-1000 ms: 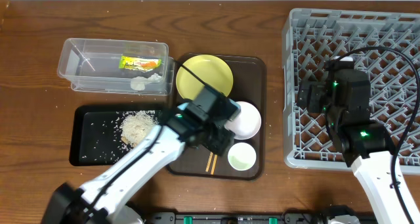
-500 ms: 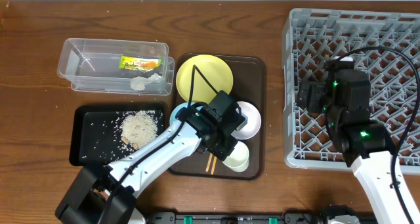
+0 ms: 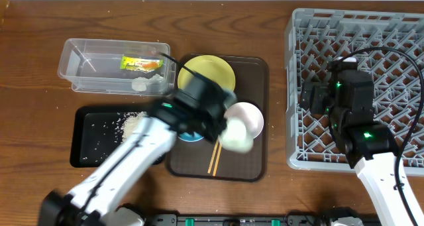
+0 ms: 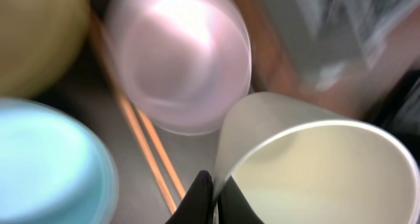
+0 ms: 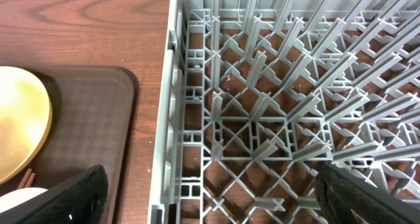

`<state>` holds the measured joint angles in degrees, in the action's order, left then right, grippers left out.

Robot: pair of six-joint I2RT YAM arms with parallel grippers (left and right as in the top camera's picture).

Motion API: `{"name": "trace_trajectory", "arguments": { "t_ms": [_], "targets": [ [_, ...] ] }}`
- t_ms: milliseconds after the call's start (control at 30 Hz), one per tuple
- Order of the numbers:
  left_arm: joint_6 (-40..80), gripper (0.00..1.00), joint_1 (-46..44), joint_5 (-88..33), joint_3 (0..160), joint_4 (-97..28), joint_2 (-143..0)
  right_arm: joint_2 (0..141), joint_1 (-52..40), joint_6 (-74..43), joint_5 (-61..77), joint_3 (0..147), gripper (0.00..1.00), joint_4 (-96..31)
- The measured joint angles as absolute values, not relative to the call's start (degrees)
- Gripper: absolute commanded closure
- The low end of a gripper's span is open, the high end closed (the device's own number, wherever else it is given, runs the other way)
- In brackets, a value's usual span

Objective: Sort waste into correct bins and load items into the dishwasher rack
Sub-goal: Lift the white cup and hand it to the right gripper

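My right gripper is to grab the small pale cup next around its outer body (image 3: 237,138), away from the cup's pinched rim. Then it can load the cup opening-first into the dishwasher rack.
My left gripper (image 3: 224,129) is shut on the rim of the small pale cup (image 3: 236,137), which hangs tilted above the brown serving tray (image 3: 255,77). In the left wrist view the fingertips (image 4: 202,192) pinch the wall of the cup (image 4: 321,165). Under it lie the white bowl (image 4: 180,60), the light blue bowl (image 4: 46,165), the two chopsticks (image 4: 141,145) and the yellow plate (image 4: 36,33). My right gripper (image 5: 220,198) stands open over the left edge of the grey dishwasher rack (image 5: 275,86), holding nothing.
The clear tub (image 3: 86,70) at the back left holds the snack wrapper (image 3: 140,64) and a white scrap (image 3: 140,85). The black tray (image 3: 93,146) in front of it carries the rice pile (image 3: 136,125). The rack (image 3: 371,40) fills the right side.
My left gripper closed on the cup's rim and lifted it off the serving tray. The arm is blurred with motion. The right arm has not moved.
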<state>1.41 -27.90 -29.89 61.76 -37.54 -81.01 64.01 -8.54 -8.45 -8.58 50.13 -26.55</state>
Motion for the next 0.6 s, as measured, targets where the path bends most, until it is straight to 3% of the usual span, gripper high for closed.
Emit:
{"name": "trace_trajectory", "arguments": {
  "t_ms": [300, 600],
  "targets": [
    [27.83, 0.94, -7.44, -36.07, 63.11, -18.15, -83.48, 64.03, -8.54, -10.94, -1.37, 50.13, 0.01, -24.4],
    [39.7, 0.94, -7.14, -59.68, 62.98, -2.13, -94.7, 71.59, -8.54, -8.97, 28.47, 50.48, 0.01, -16.56]
  ]
}}
